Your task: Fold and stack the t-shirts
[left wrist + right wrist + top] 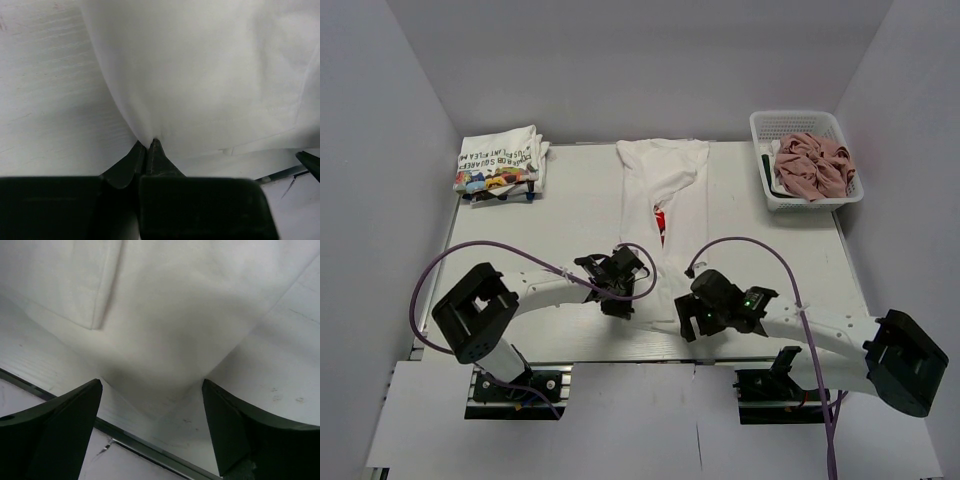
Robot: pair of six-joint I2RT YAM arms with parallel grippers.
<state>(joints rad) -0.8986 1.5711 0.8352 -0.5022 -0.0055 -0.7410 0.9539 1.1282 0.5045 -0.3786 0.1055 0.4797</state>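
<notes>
My right gripper's fingers meet both edges of the shirt's corner at table level, so my right gripper closes on the shirt's corner next.
A white t-shirt [665, 190] lies lengthwise down the middle of the table, folded narrow, with a bit of red print [661, 222] showing at its fold. My left gripper [617, 290] is shut on its near left edge; the left wrist view shows the cloth [200, 75] pinched at the fingertips [155, 145]. My right gripper [688, 322] is open over the shirt's near right corner [165, 405], one finger [70, 420] on each side. A folded stack of t-shirts [500, 165] with a printed top sits at the far left. A dusty pink t-shirt [812, 165] lies crumpled in the basket.
The white mesh basket [765, 125] stands at the far right corner. The table's near metal edge [150, 450] runs just under my right gripper. Grey walls close in the table on three sides.
</notes>
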